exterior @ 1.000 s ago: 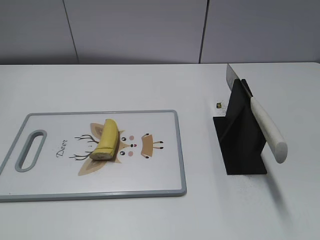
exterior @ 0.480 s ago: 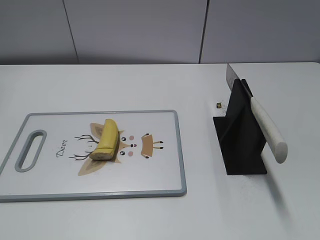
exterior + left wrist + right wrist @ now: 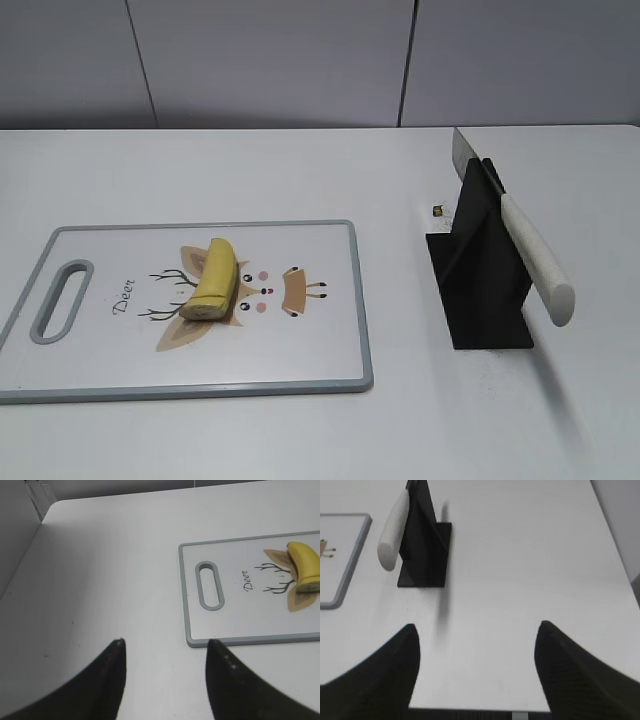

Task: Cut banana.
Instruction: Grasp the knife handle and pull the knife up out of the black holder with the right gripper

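My right gripper will grab the knife by its grey handle (image 3: 540,264) (image 3: 394,531), which sticks out free, while the black stand hugs the blade on both sides.
A short yellow banana piece (image 3: 212,279) lies on a white cutting board (image 3: 300,350) with a deer drawing, left of centre; the left wrist view shows the banana (image 3: 305,565) too. A knife with a white handle (image 3: 536,260) rests in a black stand (image 3: 482,285) on the right; the right wrist view shows the handle (image 3: 392,530) as well. My left gripper (image 3: 165,642) is open and empty over bare table, left of the board's handle slot. My right gripper (image 3: 476,625) is open and empty near the table's front edge, right of the stand. Neither arm shows in the exterior view.
The board (image 3: 235,640) has a grey rim and an oval handle slot (image 3: 60,300). A tiny dark object (image 3: 438,210) lies behind the stand. The table's front edge (image 3: 470,709) is just below my right gripper. A grey wall stands behind.
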